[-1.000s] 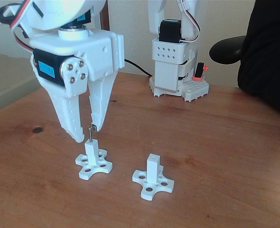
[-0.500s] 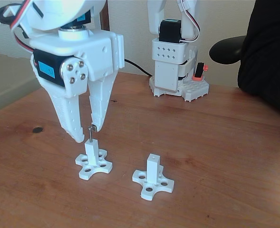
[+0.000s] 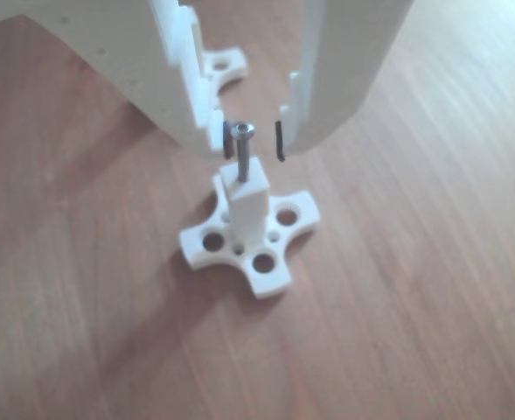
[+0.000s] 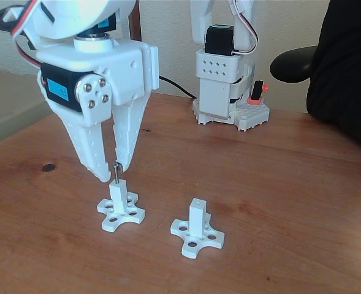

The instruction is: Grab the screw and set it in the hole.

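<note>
My gripper will grab the screw by its shiny head (image 3: 242,131) next, so the screw's shank (image 3: 243,161) stays free to slide into the hole.
The thin dark screw (image 3: 243,153) stands upright in the top hole of a white post (image 3: 247,203) on a cross-shaped base with holes. Its shiny head sticks up above the post. My white gripper (image 3: 253,142) hangs over it, open, one fingertip on each side of the screw head. The left finger's pad (image 3: 226,140) is close to the head; the right one is clearly apart. In the fixed view the gripper (image 4: 111,173) straddles the screw (image 4: 115,173) above the left post (image 4: 116,195).
A second white post on a cross base (image 4: 197,228) stands to the right of the first. Another arm's white base (image 4: 228,92) sits at the back of the wooden table. A dark chair (image 4: 342,67) is at the right. A dark spot (image 4: 48,167) marks the table at the left.
The gripper has closed slightly. The screw stays upright in the left post.
</note>
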### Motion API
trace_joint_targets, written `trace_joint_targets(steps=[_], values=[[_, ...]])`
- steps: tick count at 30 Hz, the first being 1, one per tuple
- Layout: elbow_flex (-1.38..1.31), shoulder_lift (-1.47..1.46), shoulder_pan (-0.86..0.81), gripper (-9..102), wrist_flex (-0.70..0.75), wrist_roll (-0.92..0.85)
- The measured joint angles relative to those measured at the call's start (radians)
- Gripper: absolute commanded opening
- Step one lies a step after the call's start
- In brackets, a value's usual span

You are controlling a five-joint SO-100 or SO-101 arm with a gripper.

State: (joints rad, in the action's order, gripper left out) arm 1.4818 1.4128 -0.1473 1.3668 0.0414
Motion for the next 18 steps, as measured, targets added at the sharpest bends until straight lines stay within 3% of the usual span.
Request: trace_joint_targets(steps=[18], values=[[0.000,0.000,0.000,0,0.000,-0.008]])
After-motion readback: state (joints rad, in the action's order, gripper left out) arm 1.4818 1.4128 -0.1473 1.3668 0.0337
